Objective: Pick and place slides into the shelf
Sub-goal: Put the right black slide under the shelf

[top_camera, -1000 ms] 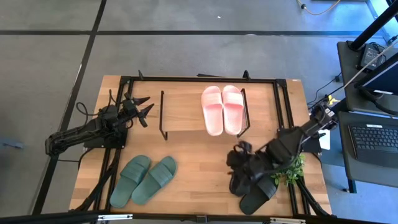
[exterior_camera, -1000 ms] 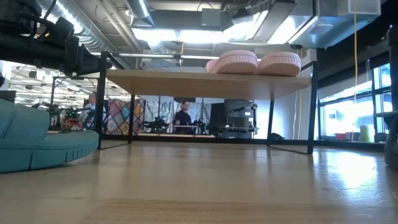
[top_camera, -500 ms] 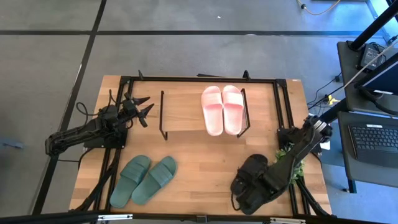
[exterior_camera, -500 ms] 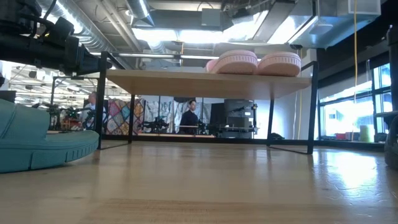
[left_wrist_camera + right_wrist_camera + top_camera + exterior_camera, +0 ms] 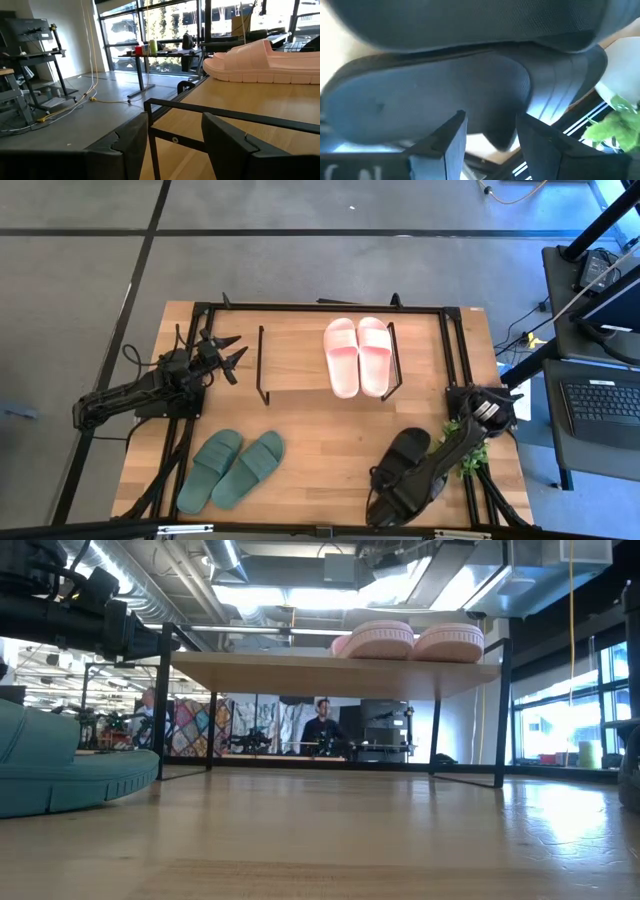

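My right gripper grabs the black slide by its strap's edge [image 5: 528, 92] next, for the shelf.
The black slides [image 5: 403, 455] lie on the table at its near right; one fills the right wrist view [image 5: 445, 85]. My right gripper [image 5: 392, 485] hangs over them, pointing steeply down and open, its fingers [image 5: 451, 137] on either side of the slide's rounded edge [image 5: 501, 135]. The pink slides [image 5: 357, 356] rest sole-down on the right half of the shelf's top board [image 5: 295, 360]. The dark green slides [image 5: 232, 469] lie on the table near its front left. My left gripper [image 5: 232, 352] waits open and level, left of the shelf. My right gripper stands astride the black slide's rounded edge [image 5: 501, 135], coming from above and slanting down. Whether its fingers touch the slide I cannot tell. The slide lies on the table.
A small green plant [image 5: 465, 450] in a white pot stands just right of the black slides, close to my right arm. The shelf's black wire frames [image 5: 262, 365] flank its board. Bare tabletop lies between the green and the black slides.
My right gripper has come down toward the table's near edge onto the black slides, tipping from nearly level to steeply downward and rolling about its own axis. The gap between its fingers has not visibly changed. The slides have kept their place.
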Robot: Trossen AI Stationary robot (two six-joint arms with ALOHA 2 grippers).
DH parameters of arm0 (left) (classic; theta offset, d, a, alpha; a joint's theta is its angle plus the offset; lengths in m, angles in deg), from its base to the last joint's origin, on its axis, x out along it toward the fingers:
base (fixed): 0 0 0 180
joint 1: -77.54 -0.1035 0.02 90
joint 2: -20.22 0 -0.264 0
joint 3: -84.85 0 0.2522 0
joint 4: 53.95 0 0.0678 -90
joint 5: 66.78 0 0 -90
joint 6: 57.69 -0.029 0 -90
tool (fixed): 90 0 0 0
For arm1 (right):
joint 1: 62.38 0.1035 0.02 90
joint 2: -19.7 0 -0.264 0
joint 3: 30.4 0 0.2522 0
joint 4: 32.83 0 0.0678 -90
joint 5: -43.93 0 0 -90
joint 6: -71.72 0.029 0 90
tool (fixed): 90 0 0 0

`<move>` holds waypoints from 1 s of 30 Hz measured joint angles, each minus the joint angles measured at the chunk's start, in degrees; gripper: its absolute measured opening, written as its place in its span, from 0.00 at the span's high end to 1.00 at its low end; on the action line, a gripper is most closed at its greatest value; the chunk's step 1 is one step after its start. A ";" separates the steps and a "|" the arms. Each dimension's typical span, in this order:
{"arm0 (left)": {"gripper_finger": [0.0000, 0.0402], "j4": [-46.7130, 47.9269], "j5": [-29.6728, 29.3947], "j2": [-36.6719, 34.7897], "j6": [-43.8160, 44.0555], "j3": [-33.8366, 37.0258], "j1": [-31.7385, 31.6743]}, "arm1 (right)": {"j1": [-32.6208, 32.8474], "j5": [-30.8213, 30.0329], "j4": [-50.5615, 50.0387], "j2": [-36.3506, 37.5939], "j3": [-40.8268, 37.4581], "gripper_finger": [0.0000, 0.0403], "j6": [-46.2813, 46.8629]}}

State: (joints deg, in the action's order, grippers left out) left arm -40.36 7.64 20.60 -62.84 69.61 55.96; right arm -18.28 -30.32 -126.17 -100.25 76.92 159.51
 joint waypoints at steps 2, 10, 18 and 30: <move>0.55 -0.01 0.00 0.00 0.00 0.00 0.00 | 0.00 0.14 -0.83 -1.03 0.04 0.57 0.00; 0.55 0.00 0.00 0.00 -0.03 0.00 0.00 | -0.02 0.42 -3.03 -2.08 0.77 0.57 0.33; 0.55 0.00 0.00 -0.02 -0.04 0.00 0.01 | 0.12 0.39 -10.08 -1.97 5.14 0.57 3.24; 0.55 0.00 0.00 -0.01 -0.04 0.00 0.01 | 1.55 -0.96 -10.40 -4.11 4.33 0.57 2.24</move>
State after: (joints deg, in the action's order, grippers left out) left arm -40.35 7.64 20.59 -62.88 69.61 55.97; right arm -16.74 -31.28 -136.57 -104.36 81.24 161.75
